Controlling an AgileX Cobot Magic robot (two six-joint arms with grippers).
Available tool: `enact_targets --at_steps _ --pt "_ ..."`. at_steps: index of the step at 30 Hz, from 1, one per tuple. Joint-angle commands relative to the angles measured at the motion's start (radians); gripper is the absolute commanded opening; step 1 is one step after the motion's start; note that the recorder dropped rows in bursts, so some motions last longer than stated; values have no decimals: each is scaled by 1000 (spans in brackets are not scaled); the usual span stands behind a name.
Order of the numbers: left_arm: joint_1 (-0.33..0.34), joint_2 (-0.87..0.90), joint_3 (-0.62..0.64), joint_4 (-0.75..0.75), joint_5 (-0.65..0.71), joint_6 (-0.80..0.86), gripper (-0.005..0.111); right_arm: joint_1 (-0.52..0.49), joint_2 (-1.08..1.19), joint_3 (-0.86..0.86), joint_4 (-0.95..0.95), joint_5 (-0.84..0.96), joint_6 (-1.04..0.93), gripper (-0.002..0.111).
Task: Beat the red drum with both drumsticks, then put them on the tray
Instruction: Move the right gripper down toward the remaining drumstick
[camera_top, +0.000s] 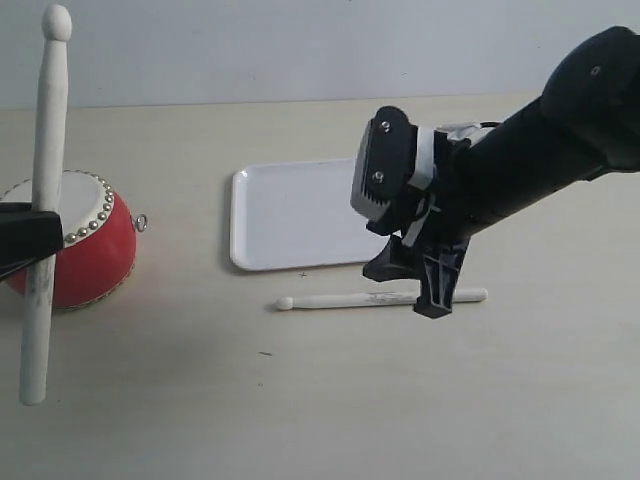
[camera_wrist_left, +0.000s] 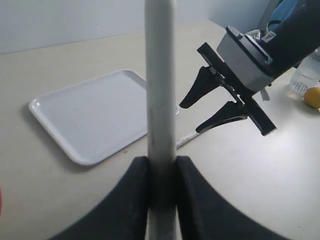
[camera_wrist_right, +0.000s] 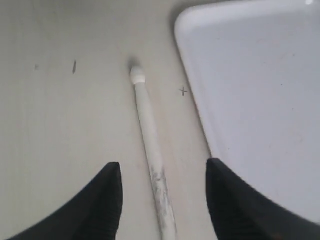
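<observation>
The drumstick needs to beat the red drum with the drumstick's rounded tip (camera_top: 285, 303), which should stay free. My right gripper should grab the drumstick by its handle end (camera_top: 466, 296) next.
The red drum (camera_top: 95, 255) with its cream top stands at the far left. My left gripper (camera_top: 22, 240) is shut on one drumstick (camera_top: 45, 180), which stands nearly upright in front of the drum. The left wrist view shows this drumstick (camera_wrist_left: 160, 100) clamped between the jaws of the left gripper (camera_wrist_left: 161, 172). The other drumstick (camera_top: 345, 299) lies flat on the table just in front of the white tray (camera_top: 290, 215), outside its rim. My right gripper (camera_top: 415, 285) hangs open over that stick's handle end. In the right wrist view the stick (camera_wrist_right: 150, 135) lies between the spread jaws of the right gripper (camera_wrist_right: 162, 172), untouched, with the tray (camera_wrist_right: 255, 100) beside it.
In the left wrist view a clear bottle (camera_wrist_left: 306, 80) and a yellow round object (camera_wrist_left: 313, 97) sit at the table's far right, behind the right arm. The tray (camera_wrist_left: 90, 115) holds nothing.
</observation>
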Motion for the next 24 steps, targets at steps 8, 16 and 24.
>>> enact_targets --at_steps 8,16,24 --pt "2 1 1 -10 12 6 0 37 41 -16 -593 35 520 50" --pt "2 1 1 -10 17 6 0 37 120 -16 -613 23 572 50" --pt "2 1 1 -10 17 6 0 37 174 -52 -603 -10 583 50"
